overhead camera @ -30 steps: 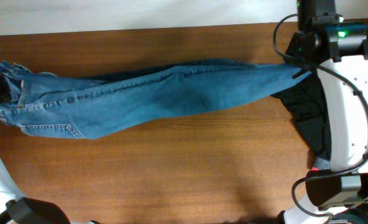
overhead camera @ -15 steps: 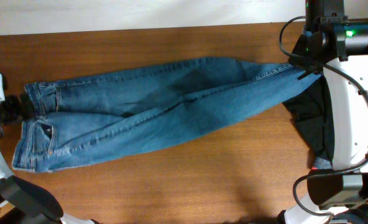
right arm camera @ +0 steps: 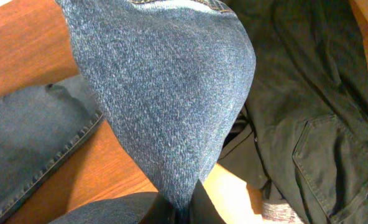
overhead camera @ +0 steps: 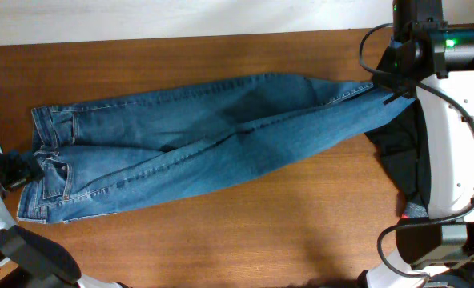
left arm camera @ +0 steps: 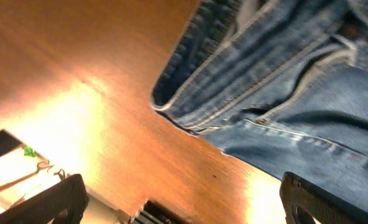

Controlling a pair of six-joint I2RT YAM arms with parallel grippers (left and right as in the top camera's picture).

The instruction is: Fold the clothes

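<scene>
The jeans (overhead camera: 197,144) need to be grabbed next by my left gripper at the near side of the waistband, opposite the held leg ends, to fold one leg over the other.
The clothes are blue jeans (overhead camera: 197,144) lying flat across the wooden table, waist at the left and leg ends at the far right. My left gripper (overhead camera: 25,168) is open at the waistband's edge, holding nothing. In the left wrist view its fingers (left arm camera: 53,202) stand wide apart over bare wood, with the waistband (left arm camera: 265,81) just ahead of the left gripper (left arm camera: 187,208). My right gripper (overhead camera: 385,84) is shut on the leg ends. In the right wrist view the denim (right arm camera: 165,93) hangs from the right gripper (right arm camera: 187,208), pinched between its jaws.
A dark garment (overhead camera: 397,148) lies crumpled at the right edge under my right arm, also seen as black fabric (right arm camera: 308,93) beside the held denim. The table's front left edge (left arm camera: 109,205) runs close below the left gripper.
My left gripper has opened and let go of the waist, which now lies spread flat on the table. It has moved towards the front and slightly right. The right gripper has kept its hold.
</scene>
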